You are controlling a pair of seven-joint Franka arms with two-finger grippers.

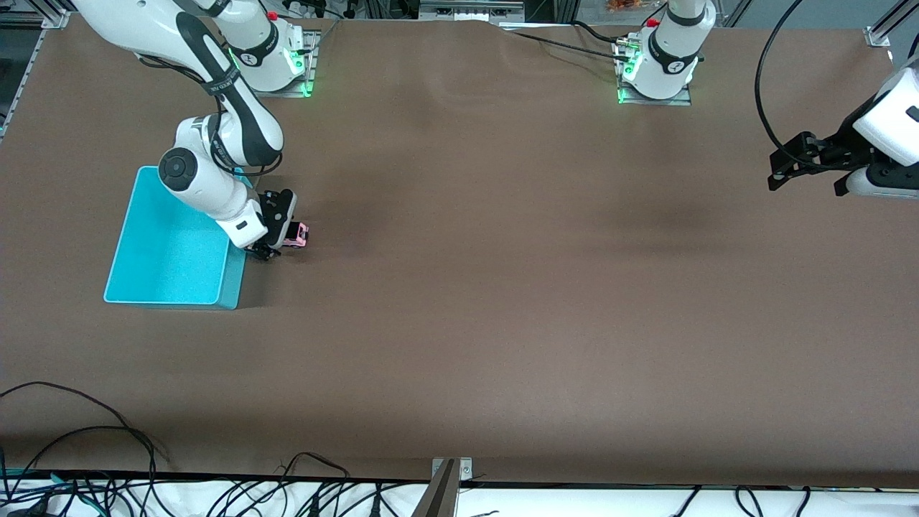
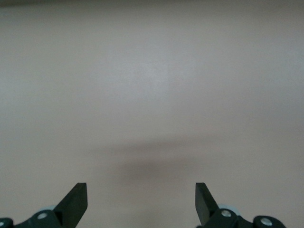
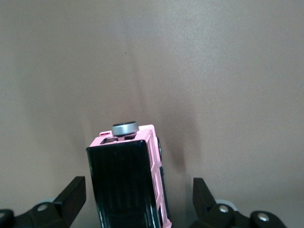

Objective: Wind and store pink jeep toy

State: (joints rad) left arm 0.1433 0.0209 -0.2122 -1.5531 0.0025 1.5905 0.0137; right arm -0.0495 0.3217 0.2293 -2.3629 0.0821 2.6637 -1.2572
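My right gripper should close on the jeep now. My fingers are beside the jeep's black roof (image 1: 294, 233) (image 3: 122, 185), so they would hold the jeep if I closed now.
The pink jeep toy (image 1: 296, 235) has a black roof and sits on the brown table beside the cyan bin (image 1: 165, 303), on the side toward the left arm's end. In the right wrist view the jeep (image 3: 126, 180) lies between the fingers, with a gap on each side. My right gripper (image 1: 282, 233) is low around the jeep and open (image 3: 138, 186). My left gripper (image 1: 808, 179) is open and empty (image 2: 141, 194). It waits up in the air over the left arm's end of the table.
The cyan bin holds nothing that I can see and stands right beside the right arm's wrist. The two arm bases (image 1: 657, 64) stand along the table's edge farthest from the front camera. Cables (image 1: 108, 445) lie along the table's nearest edge.
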